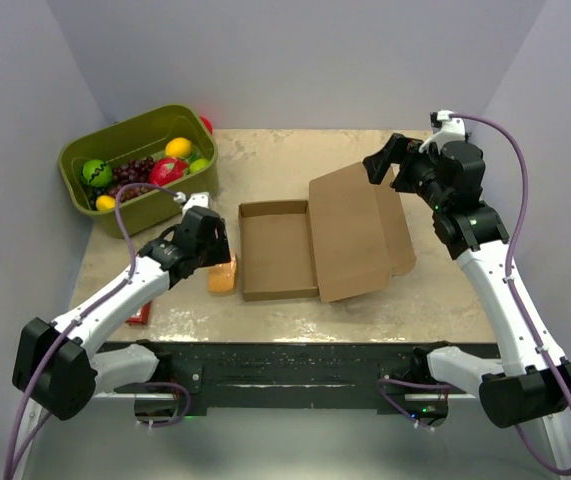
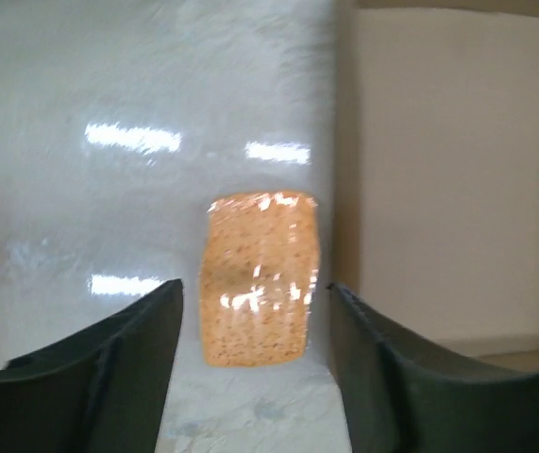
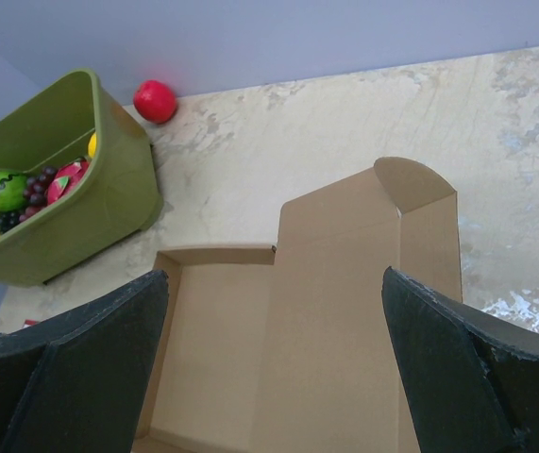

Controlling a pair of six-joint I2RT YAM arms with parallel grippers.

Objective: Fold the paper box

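The left gripper should next grab the small orange block (image 1: 222,277) by both its long sides, which leaves the block's bottom free, to lay it in the paper box (image 1: 277,250).
The paper box (image 1: 277,250) lies in the middle of the table as a shallow brown tray, with its lid panel (image 1: 357,232) tilted up to the right. My left gripper (image 1: 217,243) hovers at the tray's left wall, open. The small orange block (image 2: 258,288) lies on the table between and just beyond the fingers, touching neither. The box wall (image 2: 448,170) fills the right of the left wrist view. My right gripper (image 3: 274,274) is wide open above the lid (image 3: 335,311), holding nothing; from above it (image 1: 380,165) sits over the lid's far right corner.
An olive-green bin (image 1: 155,205) with several toy fruits stands at the back left. A red ball (image 1: 206,124) lies behind it by the wall. A flat red item (image 1: 137,314) lies near the front left edge, under the left arm.
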